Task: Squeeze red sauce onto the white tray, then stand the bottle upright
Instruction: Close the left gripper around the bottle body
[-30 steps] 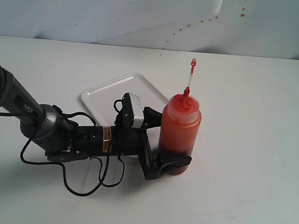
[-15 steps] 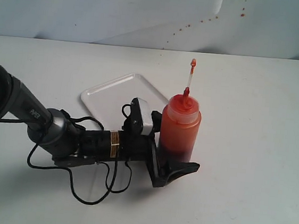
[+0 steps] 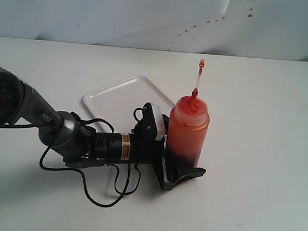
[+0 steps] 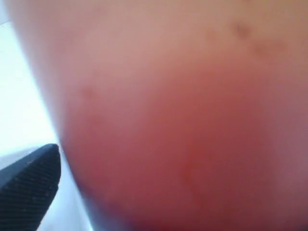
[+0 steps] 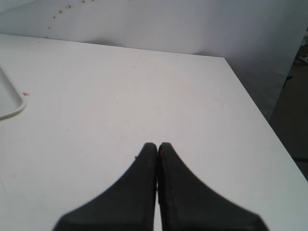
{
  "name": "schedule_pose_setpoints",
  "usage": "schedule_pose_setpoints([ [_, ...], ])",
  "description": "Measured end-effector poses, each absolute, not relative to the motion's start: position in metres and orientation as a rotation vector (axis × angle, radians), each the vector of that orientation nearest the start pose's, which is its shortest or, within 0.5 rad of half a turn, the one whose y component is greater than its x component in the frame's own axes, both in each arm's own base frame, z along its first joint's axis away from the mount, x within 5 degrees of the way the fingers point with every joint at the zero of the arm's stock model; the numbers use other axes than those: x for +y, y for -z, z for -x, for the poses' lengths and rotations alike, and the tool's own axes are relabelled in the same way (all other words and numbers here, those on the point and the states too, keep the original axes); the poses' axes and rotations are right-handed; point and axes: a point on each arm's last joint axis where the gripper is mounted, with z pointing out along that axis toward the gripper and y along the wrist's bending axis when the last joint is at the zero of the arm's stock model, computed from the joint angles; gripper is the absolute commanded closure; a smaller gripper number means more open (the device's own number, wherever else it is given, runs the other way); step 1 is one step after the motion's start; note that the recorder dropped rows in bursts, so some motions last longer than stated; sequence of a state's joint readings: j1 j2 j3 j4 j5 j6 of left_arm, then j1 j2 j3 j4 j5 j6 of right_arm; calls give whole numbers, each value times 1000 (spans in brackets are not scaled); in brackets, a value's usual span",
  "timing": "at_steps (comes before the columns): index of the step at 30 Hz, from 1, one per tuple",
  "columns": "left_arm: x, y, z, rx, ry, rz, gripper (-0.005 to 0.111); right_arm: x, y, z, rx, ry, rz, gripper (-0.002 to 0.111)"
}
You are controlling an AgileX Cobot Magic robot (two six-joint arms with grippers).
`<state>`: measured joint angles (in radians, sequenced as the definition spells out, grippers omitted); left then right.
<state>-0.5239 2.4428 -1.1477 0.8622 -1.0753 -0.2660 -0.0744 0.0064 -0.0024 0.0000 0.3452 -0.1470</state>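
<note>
My left gripper closes on the bottle's lower part (image 3: 184,151) next, since that lower part sits between the gripper's fingers, the near finger beside the bottle's base.
The bottle (image 3: 187,131) stands upright on the table just right of the white tray (image 3: 117,98), its cap strap pointing up. Red sauce shows darker in its lower part (image 3: 184,150); I see none on the tray in the exterior view. My left gripper (image 3: 182,158) lies low and open, the bottle's base between its jaws; the near finger (image 3: 185,175) runs along the front and the far one is hidden. In the left wrist view the bottle (image 4: 183,120) fills the frame beside one finger (image 4: 29,187). My right gripper (image 5: 158,147) is shut and empty over bare table.
Small red-brown splatter marks dot the back wall (image 3: 193,27). The left arm's black cable (image 3: 99,195) loops onto the table in front of it. A corner of the tray (image 5: 9,108) and the table's side edge (image 5: 260,110) show in the right wrist view.
My left gripper, still open, has slid to the right and further around the bottle's base. The bottle has shifted slightly right. The right gripper stays shut.
</note>
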Motion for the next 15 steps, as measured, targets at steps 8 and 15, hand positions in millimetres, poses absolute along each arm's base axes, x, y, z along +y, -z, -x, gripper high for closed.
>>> schedule_pose_setpoints([
  [8, -262, -26, -327, 1498, 883, -1196, 103, -4, -183, -54, 1834, 156, 67, 108],
  [15, -262, -26, -326, 1475, 880, -1228, 106, -4, -183, -54, 1834, 156, 67, 108],
])
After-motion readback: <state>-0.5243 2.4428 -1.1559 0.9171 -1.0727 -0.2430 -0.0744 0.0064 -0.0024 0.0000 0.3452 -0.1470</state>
